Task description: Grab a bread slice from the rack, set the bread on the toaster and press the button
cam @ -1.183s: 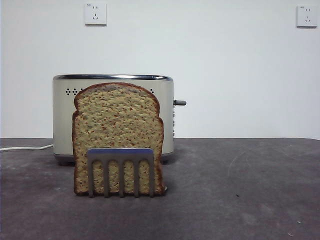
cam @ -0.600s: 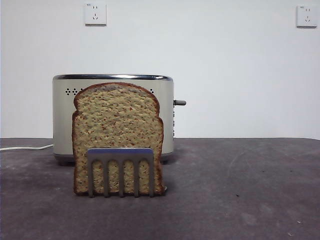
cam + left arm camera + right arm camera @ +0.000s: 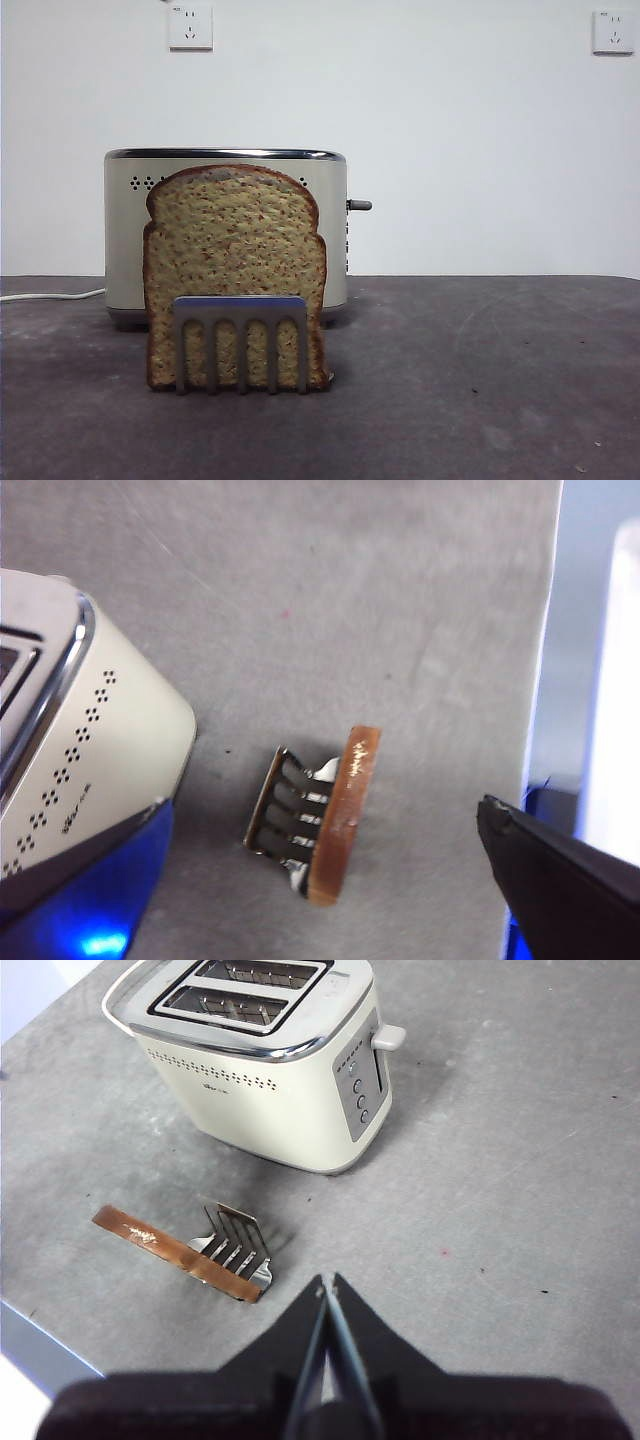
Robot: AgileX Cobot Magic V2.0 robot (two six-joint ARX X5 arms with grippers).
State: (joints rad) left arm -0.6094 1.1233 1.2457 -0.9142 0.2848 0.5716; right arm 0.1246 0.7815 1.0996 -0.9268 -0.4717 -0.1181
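Observation:
I should next grab the bread by its top crust with my left gripper to pick it up, since the steel rack bars hem in the lower part of the slice of bread.
The slice of bread stands upright in the steel rack, just in front of the cream toaster. The dark button sticks out of the toaster's right side. No gripper shows in the front view. In the left wrist view my left gripper is open and empty, high above the bread and rack, with the toaster beside them. In the right wrist view my right gripper is shut and empty, high above the table, with the toaster, its button, the rack and the bread below.
A white cable runs from the toaster off to the left. The grey table ends at an edge near the rack in the left wrist view. Two wall sockets sit on the white wall behind.

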